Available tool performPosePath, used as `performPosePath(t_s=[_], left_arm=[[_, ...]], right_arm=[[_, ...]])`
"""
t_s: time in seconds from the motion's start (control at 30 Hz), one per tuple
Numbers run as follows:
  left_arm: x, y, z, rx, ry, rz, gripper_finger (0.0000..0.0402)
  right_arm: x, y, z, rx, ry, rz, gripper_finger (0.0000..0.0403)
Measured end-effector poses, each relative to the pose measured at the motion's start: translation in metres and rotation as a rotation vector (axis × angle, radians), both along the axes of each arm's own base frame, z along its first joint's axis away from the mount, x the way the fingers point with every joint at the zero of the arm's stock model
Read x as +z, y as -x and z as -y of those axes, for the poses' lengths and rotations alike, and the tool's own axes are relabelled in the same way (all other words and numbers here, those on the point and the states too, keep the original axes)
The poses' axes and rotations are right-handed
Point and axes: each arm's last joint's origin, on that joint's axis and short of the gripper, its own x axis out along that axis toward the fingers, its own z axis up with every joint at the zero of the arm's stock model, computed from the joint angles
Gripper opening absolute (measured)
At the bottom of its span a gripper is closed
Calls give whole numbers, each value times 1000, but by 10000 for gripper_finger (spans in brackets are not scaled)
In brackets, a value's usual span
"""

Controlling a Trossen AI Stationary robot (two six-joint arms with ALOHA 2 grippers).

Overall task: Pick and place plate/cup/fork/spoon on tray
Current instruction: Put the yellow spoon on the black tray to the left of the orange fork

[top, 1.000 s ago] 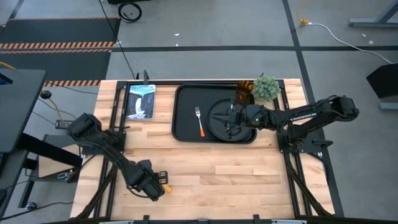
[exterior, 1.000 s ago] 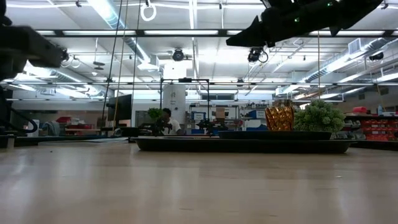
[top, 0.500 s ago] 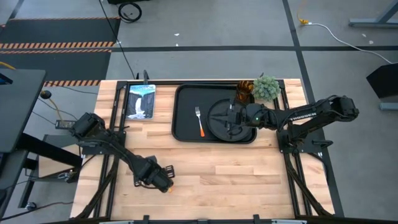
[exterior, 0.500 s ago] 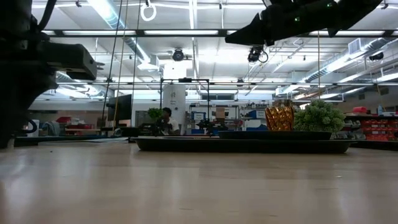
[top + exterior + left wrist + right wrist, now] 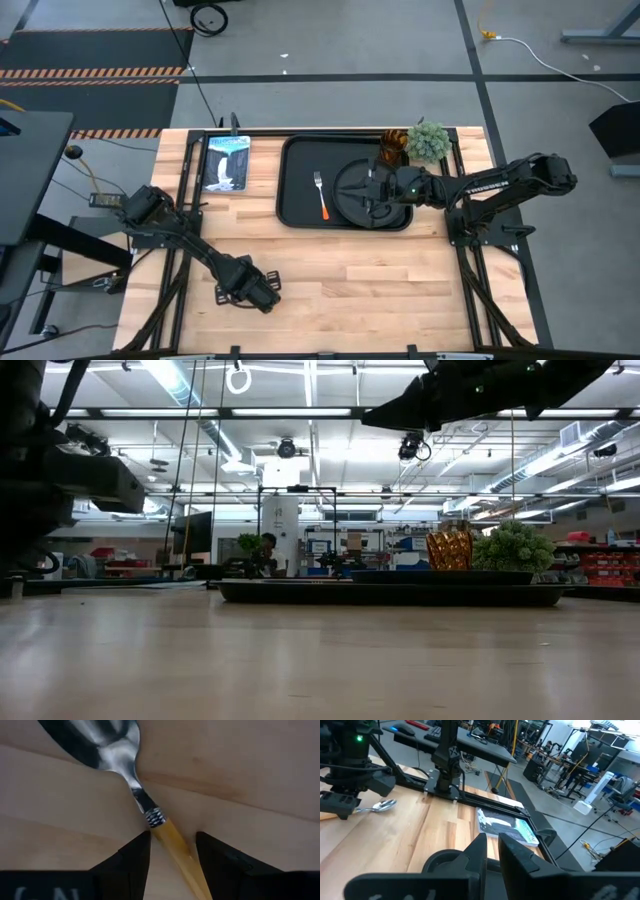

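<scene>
My left gripper should next take the spoon (image 5: 150, 812) by its orange-yellow handle beside the metal collar (image 5: 172, 840). Then it can put the spoon on the black tray.
The spoon (image 5: 150, 812) lies on the wood near the table's front left, its silver bowl (image 5: 100, 740) ahead of my left gripper (image 5: 172, 836). That gripper (image 5: 262, 293) is open, with one finger on each side of the orange-yellow handle. The black tray (image 5: 300, 160) at the far middle carries the fork (image 5: 321, 195) and the round plate (image 5: 350, 185). The amber cup (image 5: 392, 143) stands in the tray's far right corner. My right gripper (image 5: 370, 197) hovers shut and empty above the plate. My left gripper straddles the spoon's handle just behind the metal collar (image 5: 172, 840), fingers coming from above. The handle runs slantwise through the gap and passes close to one finger (image 5: 220, 862). I cannot tell whether it touches. The spoon lies on the table.
A small green potted plant (image 5: 428, 140) stands beside the cup at the far right. A book with a picture cover (image 5: 226, 163) lies left of the tray. Bare wood stretches between the tray and the table's near edge.
My left gripper has gone toward the table's right edge and come over the spoon, whose orange handle showed beside it earlier and is now covered by it in the high view.
</scene>
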Motion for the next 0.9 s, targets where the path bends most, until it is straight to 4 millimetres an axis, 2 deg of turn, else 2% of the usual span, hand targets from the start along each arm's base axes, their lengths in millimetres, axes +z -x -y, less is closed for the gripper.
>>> performPosePath(t_s=[0.17,0.43,0.57,0.9], left_arm=[[0,3,4,-10,59,-44,172],[0,6,9,-158,17,9,172],[0,6,8,-171,15,3,167],[0,5,9,-181,26,16,76]], right_arm=[[0,0,0,0,0,0,54],[0,0,0,0,-1,0,54],[-1,0,0,0,-2,-7,54],[0,0,0,0,-2,-2,54]])
